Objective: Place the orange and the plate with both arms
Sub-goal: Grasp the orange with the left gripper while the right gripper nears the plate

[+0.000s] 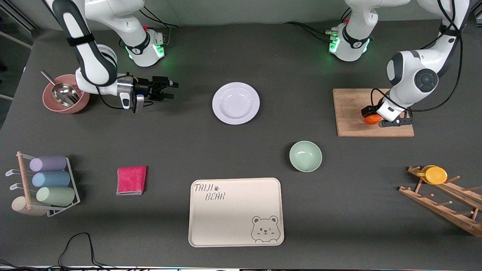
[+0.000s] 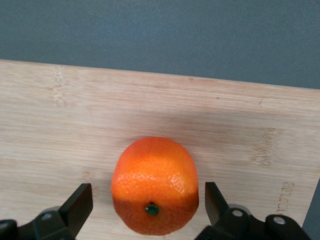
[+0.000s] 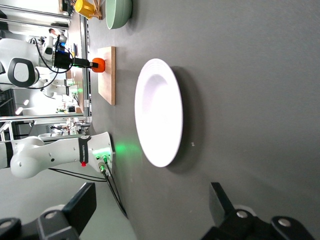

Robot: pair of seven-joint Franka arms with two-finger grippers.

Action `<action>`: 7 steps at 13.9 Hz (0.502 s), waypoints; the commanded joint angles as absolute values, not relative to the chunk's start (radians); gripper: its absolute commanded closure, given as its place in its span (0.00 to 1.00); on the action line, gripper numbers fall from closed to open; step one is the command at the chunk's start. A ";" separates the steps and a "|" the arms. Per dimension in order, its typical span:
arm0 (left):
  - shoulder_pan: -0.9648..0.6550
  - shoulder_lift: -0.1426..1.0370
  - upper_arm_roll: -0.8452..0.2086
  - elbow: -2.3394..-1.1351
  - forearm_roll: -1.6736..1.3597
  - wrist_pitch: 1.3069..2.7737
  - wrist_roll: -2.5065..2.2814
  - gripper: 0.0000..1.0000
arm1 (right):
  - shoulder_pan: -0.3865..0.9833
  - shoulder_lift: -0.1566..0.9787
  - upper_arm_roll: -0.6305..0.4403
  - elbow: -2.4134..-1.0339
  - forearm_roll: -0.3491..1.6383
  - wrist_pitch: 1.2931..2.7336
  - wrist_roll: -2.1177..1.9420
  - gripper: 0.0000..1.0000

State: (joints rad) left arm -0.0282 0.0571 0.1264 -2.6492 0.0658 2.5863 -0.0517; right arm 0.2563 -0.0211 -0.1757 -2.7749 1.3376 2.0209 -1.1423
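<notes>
My left fingers are down on either side of the orange in the left wrist view and should close.
The orange (image 1: pixel 372 119) sits on a wooden cutting board (image 1: pixel 352 113) toward the left arm's end of the table. My left gripper (image 1: pixel 376 117) is down around it, open. In the left wrist view the orange (image 2: pixel 155 185) lies between the two fingers (image 2: pixel 80 205) with a small gap on each side. The white plate (image 1: pixel 236 102) lies flat at mid-table. My right gripper (image 1: pixel 173 90) is open and empty, low over the table beside the plate toward the right arm's end. The right wrist view shows the plate (image 3: pixel 159 112) ahead of its open gripper (image 3: pixel 150 207).
A pale-green bowl (image 1: pixel 305 156) and a beige bear-print tray (image 1: pixel 235 212) lie nearer the front camera than the plate. A pink cloth (image 1: pixel 131 180), a cup rack (image 1: pixel 45 184), a pink bowl with a scoop (image 1: pixel 66 94) and a wooden rack with a yellow mug (image 1: pixel 437 175) stand around.
</notes>
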 commanded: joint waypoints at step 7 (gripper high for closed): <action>-0.021 0.049 0.123 -2.660 0.077 2.608 -0.055 1.00 | 0.278 0.242 -0.173 -2.767 1.537 1.960 -1.450 0.00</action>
